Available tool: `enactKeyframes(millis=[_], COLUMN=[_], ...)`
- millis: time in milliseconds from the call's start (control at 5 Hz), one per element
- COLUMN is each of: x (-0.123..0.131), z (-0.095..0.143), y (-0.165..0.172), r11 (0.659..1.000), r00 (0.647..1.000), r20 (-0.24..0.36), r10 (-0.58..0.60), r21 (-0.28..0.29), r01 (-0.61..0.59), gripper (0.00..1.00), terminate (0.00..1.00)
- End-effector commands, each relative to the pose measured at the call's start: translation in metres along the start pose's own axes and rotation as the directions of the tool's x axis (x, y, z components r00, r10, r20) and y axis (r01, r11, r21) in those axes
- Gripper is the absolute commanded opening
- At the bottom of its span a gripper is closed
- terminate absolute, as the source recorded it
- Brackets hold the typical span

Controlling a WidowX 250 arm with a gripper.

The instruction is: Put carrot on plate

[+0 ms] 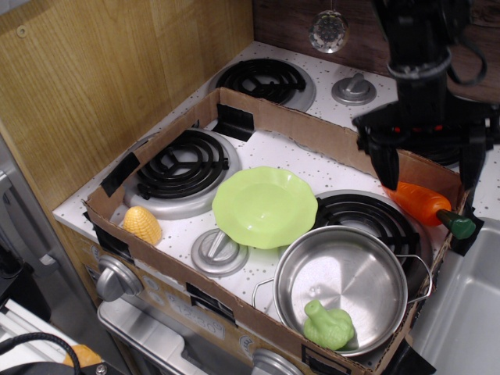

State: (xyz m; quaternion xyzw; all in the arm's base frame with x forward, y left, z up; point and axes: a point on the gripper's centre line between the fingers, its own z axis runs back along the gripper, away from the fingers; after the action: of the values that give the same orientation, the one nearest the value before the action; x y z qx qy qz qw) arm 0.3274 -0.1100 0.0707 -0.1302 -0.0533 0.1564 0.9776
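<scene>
I need to put the carrot on the plate [264,206], so my gripper will next grab it by its orange body [412,198], opposite the green top.
The orange carrot [422,203] with a dark green stub top lies at the right end of the cardboard tray, on its rim by the right front burner. My gripper [430,172] hangs open just above and behind it, one finger [388,166] left of the carrot and one finger [472,164] right of it. The lime-green scalloped plate [264,206] lies in the middle of the tray, left of the carrot and apart from it.
A steel pan [344,285] with a green toy inside sits at the front right. Yellow corn [143,224] lies front left. The cardboard tray's rim [312,129] surrounds the burners. A sink [469,312] lies at the right.
</scene>
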Motion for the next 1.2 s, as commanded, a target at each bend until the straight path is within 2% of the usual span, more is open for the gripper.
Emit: enactKeyframes(millis=[0,200,600,800,1000], x=[0.01,0.016,0.019,0.013,0.014], z=[-0.004,-0.013,-0.035,-0.042,-0.036], y=[0.005,0.002,0.005,0.003,0.004], r11=[0.979,0.969,0.966,0.965,0.977], r00=[0.979,0.969,0.965,0.964,0.978], r20=[0.038,0.028,0.033,0.042,0.042], r10=[0.2,0.245,0.258,0.261,0.205], r21=[-0.041,-0.017,0.018,0.017,0.043], r01=[-0.199,-0.245,-0.259,-0.262,-0.207], gripper=[1.0,1.0,1.0,0.0,0.0], terminate=[0.0,0.0,0.0,0.0,0.0])
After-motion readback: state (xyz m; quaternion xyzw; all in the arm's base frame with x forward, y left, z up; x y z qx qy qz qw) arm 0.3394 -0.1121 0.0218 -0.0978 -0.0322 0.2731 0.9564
